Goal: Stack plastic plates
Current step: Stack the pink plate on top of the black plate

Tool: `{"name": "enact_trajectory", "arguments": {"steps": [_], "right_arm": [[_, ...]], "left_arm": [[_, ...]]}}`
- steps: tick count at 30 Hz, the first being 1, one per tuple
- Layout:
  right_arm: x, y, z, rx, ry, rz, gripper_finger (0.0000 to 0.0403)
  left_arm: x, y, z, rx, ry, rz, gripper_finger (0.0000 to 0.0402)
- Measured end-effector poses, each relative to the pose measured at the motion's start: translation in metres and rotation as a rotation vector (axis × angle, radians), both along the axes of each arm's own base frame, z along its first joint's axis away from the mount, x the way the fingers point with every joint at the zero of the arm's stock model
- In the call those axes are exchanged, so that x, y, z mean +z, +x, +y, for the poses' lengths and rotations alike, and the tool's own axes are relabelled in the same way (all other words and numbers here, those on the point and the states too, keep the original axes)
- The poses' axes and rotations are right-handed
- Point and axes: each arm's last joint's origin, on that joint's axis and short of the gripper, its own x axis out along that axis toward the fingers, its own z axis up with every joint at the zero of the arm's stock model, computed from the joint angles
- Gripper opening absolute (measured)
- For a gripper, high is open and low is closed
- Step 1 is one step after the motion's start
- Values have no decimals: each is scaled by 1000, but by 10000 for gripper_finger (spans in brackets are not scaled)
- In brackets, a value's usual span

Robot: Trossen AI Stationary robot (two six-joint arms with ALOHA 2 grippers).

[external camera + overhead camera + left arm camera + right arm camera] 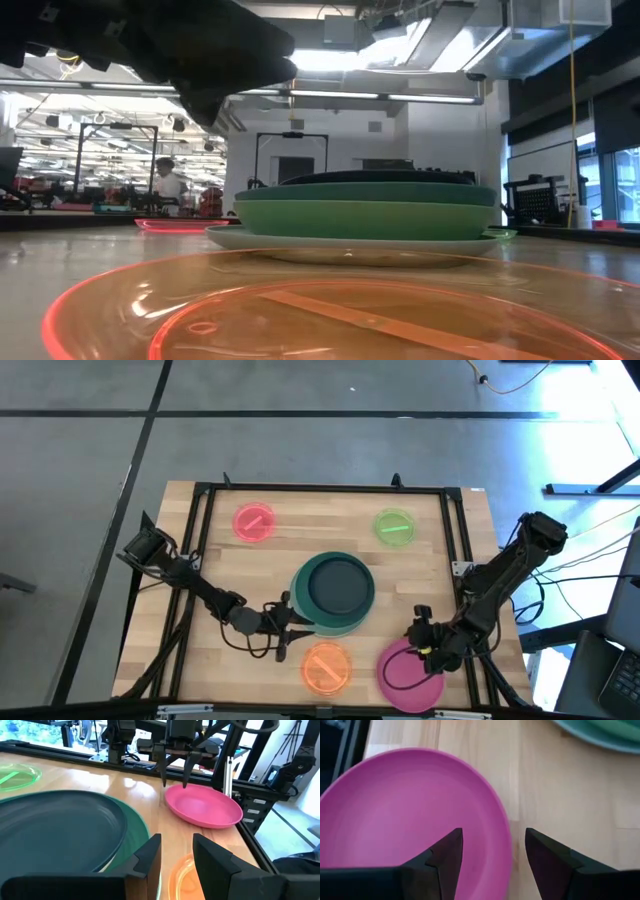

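Observation:
I need to lower my right gripper before I close it on the magenta plate, because the fingers line up around its rim (509, 837) but are still above the wood.
A stack of plastic plates (333, 592) stands mid-table: a pale one at the bottom, green ones above it, a dark one (55, 827) on top. A magenta plate (408, 670) lies flat at the near right. My right gripper (495, 855) is open and points steeply down, one finger over the plate's bowl and one outside its rim (506, 837); I see no touch. My left gripper (177, 855) is open with nothing between its fingers, nearly level at the stack's near-left edge (296, 622), above an orange plate (326, 666).
A translucent pink plate (253, 522) lies at the far left and a lime one (394, 527) at the far right. A black frame rail (320, 488) runs round the tabletop. The magenta plate lies close to the right rail (250, 827).

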Motion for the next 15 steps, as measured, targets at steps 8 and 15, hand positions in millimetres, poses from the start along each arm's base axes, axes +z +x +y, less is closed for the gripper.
{"name": "enact_trajectory", "arguments": {"steps": [8,15], "right_arm": [[-10,-2,-1,10,64,16,202],[-11,-2,-5,-22,-8,-19,202]], "left_arm": [[0,0,0,-1,2,0,105],[0,0,1,3,2,4,105]]}}
